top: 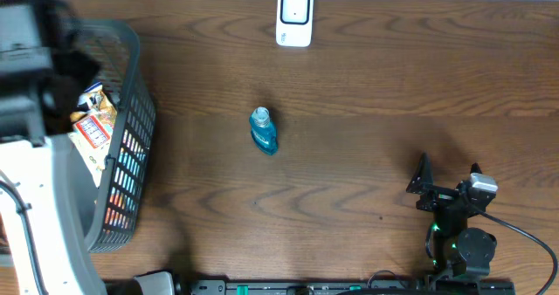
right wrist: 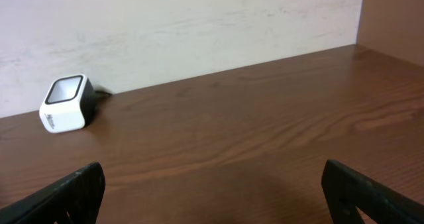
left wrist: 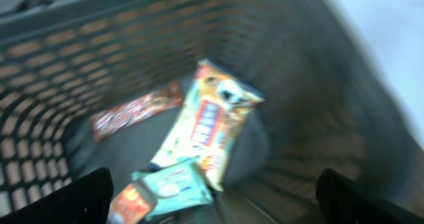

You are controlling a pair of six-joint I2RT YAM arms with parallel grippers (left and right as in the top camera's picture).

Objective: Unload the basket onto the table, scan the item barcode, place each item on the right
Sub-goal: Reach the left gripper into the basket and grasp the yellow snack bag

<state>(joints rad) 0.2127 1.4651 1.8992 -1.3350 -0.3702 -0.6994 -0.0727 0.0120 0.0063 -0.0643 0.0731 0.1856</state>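
My left gripper pinches the cream-yellow cleaning-wipes packet across its middle from the printed side next, leaving the packet's bottom to scan at the barcode scanner.
The white barcode scanner stands at the table's far edge; the right wrist view shows the scanner far off to the left. A small blue bottle lies alone mid-table. My left gripper hangs open over the grey mesh basket, above a cream-yellow packet, a red-brown bar and a teal pack. It holds nothing. My right gripper rests open and empty near the front right, facing the back wall.
The basket walls are still below the left gripper. The left arm's white body covers the table's left front corner. A cable trails from the right gripper.
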